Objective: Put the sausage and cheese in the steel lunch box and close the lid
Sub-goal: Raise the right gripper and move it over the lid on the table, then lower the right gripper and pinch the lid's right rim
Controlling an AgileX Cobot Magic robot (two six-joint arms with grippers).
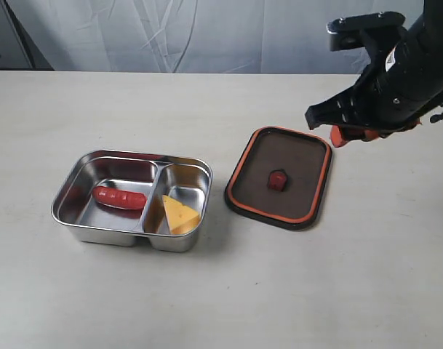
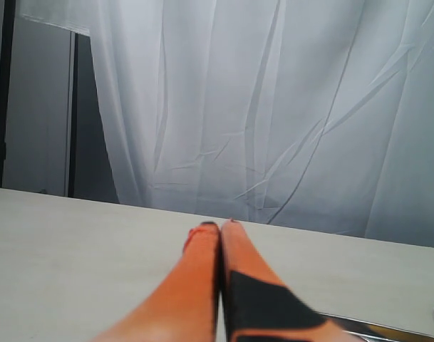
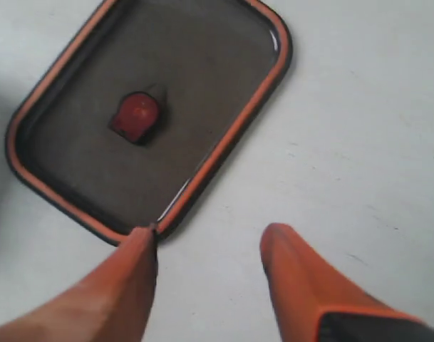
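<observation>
My right gripper will next grab the lid by its thin orange rim (image 1: 324, 177), because the lid (image 1: 290, 163) lies flat and is too wide for my fingers.
The steel lunch box (image 1: 83, 180) stands on the table at the left. The dark-red sausage (image 1: 119, 197) lies in its larger compartment, and the yellow cheese (image 1: 180, 214) wedge sits in the smaller one. The tinted lid (image 1: 297, 156) with its orange rim and red knob (image 1: 277, 179) lies flat on the table to the right of the box. My right gripper (image 3: 213, 239) hovers open above the table beside the lid's (image 3: 202, 71) far right corner, holding nothing. My left gripper (image 2: 221, 226) is shut and empty, seen only in the left wrist view.
A white curtain (image 1: 206, 33) hangs behind the table's far edge. Bare tabletop (image 1: 316, 291) lies in front of the box and lid. A sliver of steel rim (image 2: 373, 328) shows beside my left fingers.
</observation>
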